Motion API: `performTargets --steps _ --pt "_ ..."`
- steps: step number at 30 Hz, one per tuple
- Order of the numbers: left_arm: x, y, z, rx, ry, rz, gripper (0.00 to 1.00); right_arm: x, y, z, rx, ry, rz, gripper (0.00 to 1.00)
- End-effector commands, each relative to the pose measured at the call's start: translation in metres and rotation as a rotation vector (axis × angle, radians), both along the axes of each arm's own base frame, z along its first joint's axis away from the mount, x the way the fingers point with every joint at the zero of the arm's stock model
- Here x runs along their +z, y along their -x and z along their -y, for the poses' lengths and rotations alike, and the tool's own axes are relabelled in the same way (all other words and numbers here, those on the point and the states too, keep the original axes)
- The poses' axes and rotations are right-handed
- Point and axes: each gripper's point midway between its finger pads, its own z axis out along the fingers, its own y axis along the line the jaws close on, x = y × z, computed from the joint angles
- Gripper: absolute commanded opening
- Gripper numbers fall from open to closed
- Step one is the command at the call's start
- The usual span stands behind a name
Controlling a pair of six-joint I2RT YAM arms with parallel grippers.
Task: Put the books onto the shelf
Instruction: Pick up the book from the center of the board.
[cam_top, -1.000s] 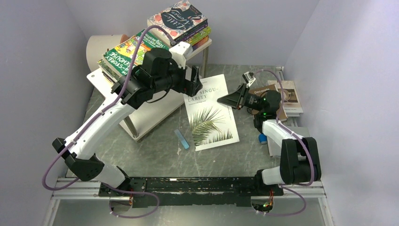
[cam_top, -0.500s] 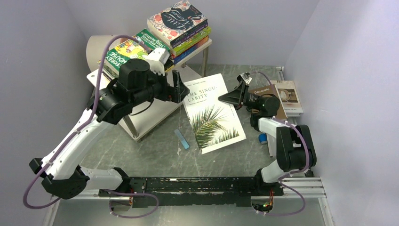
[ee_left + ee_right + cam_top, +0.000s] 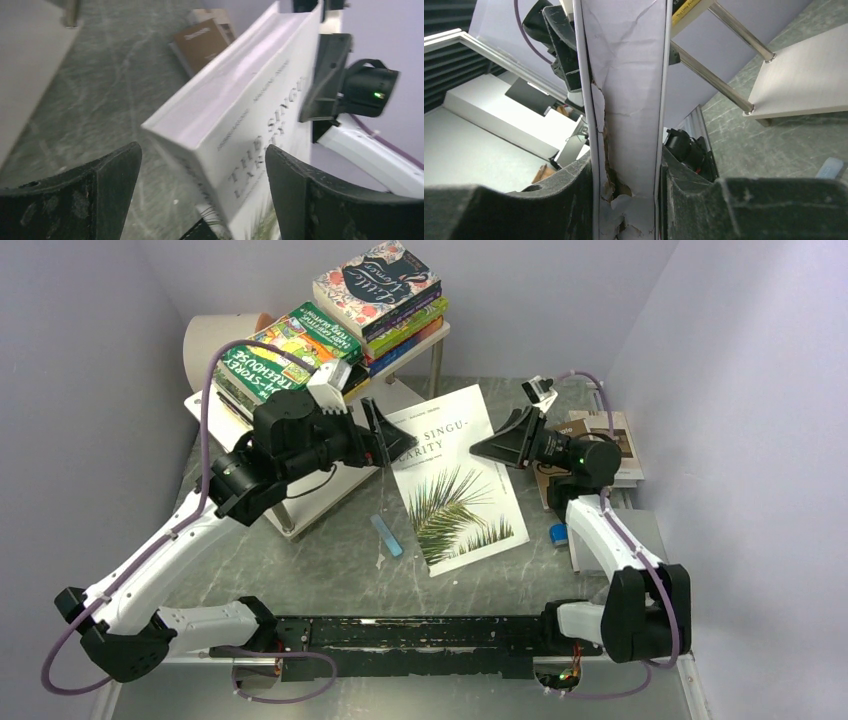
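Note:
The left gripper isn't ready to close on the book's corner and should rise about 5 cm and move back toward its base about 4 cm first: the tabletop shows beside the book's spine in the left wrist view, and the fingers are barely past the book's edge.
A white book point(image 3: 455, 480) with a palm leaf on its cover is held tilted in the air above the table, its far right edge raised. My right gripper point(image 3: 497, 448) is shut on that edge, and the torn fore-edge point(image 3: 629, 100) fills the gap between its fingers point(image 3: 569, 200). My left gripper point(image 3: 385, 435) is open at the book's far left corner point(image 3: 220, 145), which sits between its fingers point(image 3: 300, 195) without touching them. The white shelf point(image 3: 325, 485) stands at the left. Its upper board carries stacked books, a green one point(image 3: 275, 355) and a floral one point(image 3: 378, 282) on top.
More books point(image 3: 612, 438) lie by the right wall behind the right gripper, a brown one point(image 3: 202, 42) among them. A small blue bar point(image 3: 387, 536) lies in front of the shelf, and a blue block point(image 3: 558, 534) by the right arm. A white cylinder point(image 3: 212, 335) stands behind the shelf.
The left gripper has drawn back and down toward the book's far left corner. The right wrist has swung right, and the book's near end has turned to the right with it.

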Motion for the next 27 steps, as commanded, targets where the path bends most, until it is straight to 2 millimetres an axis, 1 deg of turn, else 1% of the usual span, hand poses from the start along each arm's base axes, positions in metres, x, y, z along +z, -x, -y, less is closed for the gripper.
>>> performTargets --steps 1,2,4,6,8,10,12,14,16,17,20,22,25,26,27 --pt "0.049 0.021 0.035 -0.217 0.224 0.097 0.97 0.015 0.001 -0.001 -0.027 0.031 0.044 0.34" --pt "0.052 0.026 0.038 -0.253 0.242 0.101 0.96 0.018 0.003 -0.001 -0.026 0.033 0.051 0.34" --pt "0.061 0.038 0.044 -0.324 0.281 0.112 0.9 0.023 0.005 0.0 -0.031 0.032 0.051 0.34" --pt "0.074 0.051 0.044 -0.385 0.332 0.138 0.8 0.027 0.007 0.0 -0.035 0.026 0.049 0.34" --pt "0.085 0.062 0.041 -0.419 0.376 0.166 0.72 0.033 0.01 0.0 -0.033 0.006 0.046 0.35" --pt "0.097 0.071 0.037 -0.445 0.413 0.195 0.61 0.039 0.014 0.001 -0.024 -0.019 0.048 0.35" --pt "0.108 0.077 0.035 -0.465 0.444 0.225 0.53 0.046 0.019 0.002 -0.012 -0.047 0.06 0.35" --pt "0.113 0.08 0.035 -0.481 0.461 0.232 0.45 0.05 0.022 0.003 0.002 -0.066 0.057 0.36" --pt "0.116 0.082 0.037 -0.498 0.479 0.234 0.4 0.053 0.025 0.004 0.008 -0.078 0.051 0.38" --pt "0.12 0.083 0.037 -0.505 0.497 0.24 0.38 0.053 0.025 0.004 0.007 -0.082 0.044 0.4" --pt "0.128 0.083 0.035 -0.499 0.532 0.263 0.36 0.057 0.023 0.005 -0.023 -0.1 0.051 0.55" --pt "0.134 0.081 0.033 -0.481 0.547 0.286 0.34 0.058 0.019 0.004 -0.061 -0.089 0.066 0.63" --pt "0.143 0.073 0.026 -0.41 0.55 0.319 0.31 0.055 -0.002 0.006 -0.193 -0.048 0.046 0.79" --pt "0.145 0.069 0.022 -0.377 0.548 0.33 0.31 0.054 -0.011 0.008 -0.252 -0.027 0.036 0.83" --pt "0.148 0.065 0.018 -0.34 0.55 0.341 0.31 0.048 -0.02 0.011 -0.315 0.007 -0.008 0.86"
